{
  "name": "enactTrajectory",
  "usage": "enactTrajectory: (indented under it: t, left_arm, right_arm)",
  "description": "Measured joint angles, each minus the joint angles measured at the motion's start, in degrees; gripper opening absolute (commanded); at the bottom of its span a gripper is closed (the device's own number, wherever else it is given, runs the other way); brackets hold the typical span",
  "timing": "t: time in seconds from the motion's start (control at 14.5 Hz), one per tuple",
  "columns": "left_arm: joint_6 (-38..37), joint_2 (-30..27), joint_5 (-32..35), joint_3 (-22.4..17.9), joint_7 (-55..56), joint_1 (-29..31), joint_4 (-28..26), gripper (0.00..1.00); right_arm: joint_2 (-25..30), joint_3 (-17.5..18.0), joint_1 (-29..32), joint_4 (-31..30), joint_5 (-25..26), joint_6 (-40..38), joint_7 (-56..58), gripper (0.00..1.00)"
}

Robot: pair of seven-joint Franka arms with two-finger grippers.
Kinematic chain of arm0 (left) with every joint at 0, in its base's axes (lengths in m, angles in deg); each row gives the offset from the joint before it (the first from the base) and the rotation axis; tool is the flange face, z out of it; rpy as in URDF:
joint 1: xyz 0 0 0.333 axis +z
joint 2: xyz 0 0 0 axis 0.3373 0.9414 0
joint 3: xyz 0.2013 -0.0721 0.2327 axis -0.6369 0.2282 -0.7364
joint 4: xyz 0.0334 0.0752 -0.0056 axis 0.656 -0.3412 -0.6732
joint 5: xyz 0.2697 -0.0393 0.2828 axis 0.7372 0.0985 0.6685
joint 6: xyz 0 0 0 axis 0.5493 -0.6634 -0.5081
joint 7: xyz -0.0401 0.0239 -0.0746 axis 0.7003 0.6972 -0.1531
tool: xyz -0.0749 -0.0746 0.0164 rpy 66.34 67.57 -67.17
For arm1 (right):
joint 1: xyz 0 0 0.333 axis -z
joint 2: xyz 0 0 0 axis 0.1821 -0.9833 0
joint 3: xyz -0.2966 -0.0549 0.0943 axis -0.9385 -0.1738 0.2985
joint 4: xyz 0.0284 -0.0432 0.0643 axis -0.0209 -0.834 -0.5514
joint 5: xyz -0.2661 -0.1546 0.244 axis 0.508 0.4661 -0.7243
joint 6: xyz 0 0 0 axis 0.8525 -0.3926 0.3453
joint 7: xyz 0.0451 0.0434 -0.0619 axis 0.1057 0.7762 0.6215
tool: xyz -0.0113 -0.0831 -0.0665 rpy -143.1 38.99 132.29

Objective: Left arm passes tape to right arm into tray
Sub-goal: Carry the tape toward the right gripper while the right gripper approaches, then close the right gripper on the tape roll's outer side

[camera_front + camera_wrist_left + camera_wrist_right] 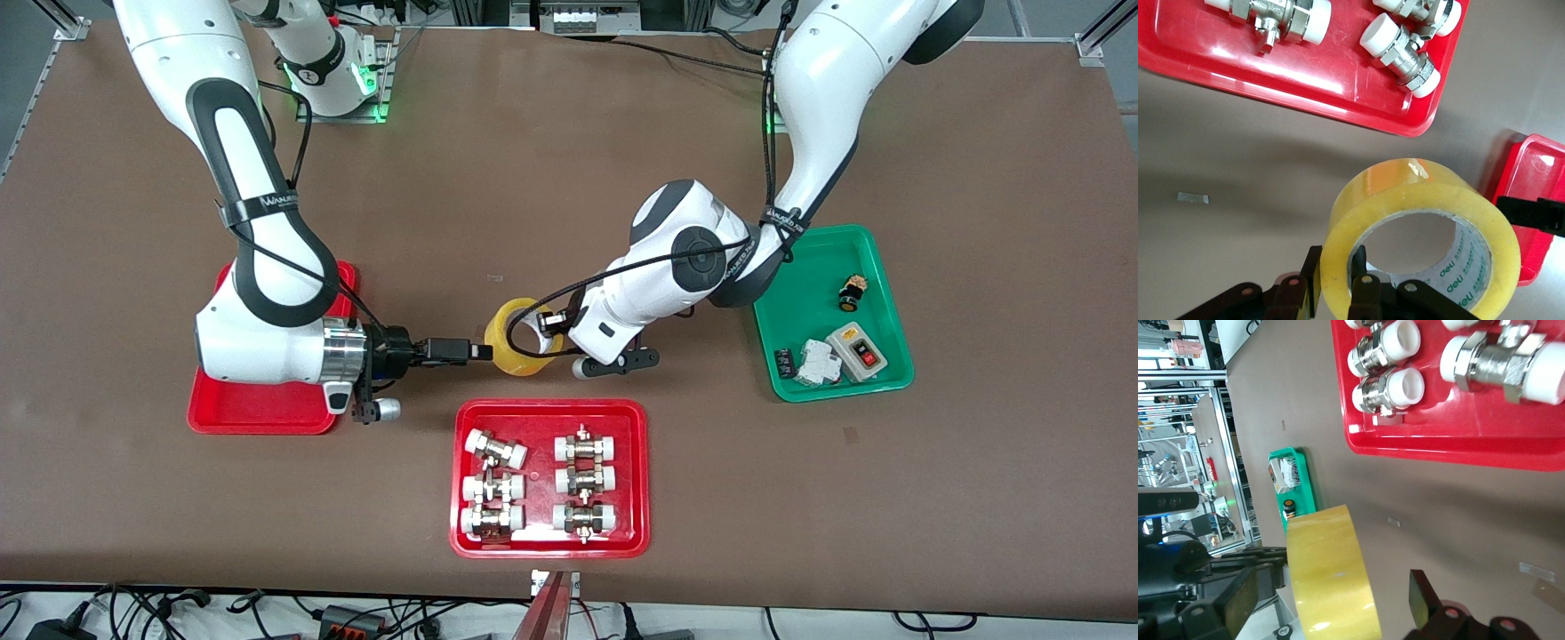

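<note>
The tape roll needs to go into the plain red tray (pixel 267 411). My right gripper should grab it by its ring wall (pixel 498 332) next.
The yellowish tape roll (pixel 520 342) hangs over the bare table between the plain red tray (pixel 267 411) and the fittings tray. My left gripper (pixel 549 322) is shut on the roll's wall, one finger inside the core and one outside, as the left wrist view (pixel 1336 261) shows on the tape (pixel 1418 200). My right gripper (pixel 487 352) is open at the roll's other edge. In the right wrist view the right gripper (pixel 1328 600) has its fingers on either side of the tape (pixel 1331 573) without touching it. The right arm covers much of the plain tray.
A red tray of metal-and-white pipe fittings (pixel 633 418) lies nearer the front camera than the tape. A green tray (pixel 800 311) with a switch box and small parts lies toward the left arm's end, partly under the left arm.
</note>
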Motion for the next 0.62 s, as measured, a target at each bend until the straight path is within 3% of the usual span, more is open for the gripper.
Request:
enactTrajectory:
  t: [0.62]
  left_arm:
    - [1.6, 0.3, 2.6, -0.2, 0.0, -0.2, 0.2, 0.0]
  right_arm:
    - [-1.2, 0.2, -0.5, 0.1, -0.2, -0.3, 6.7, 1.0]
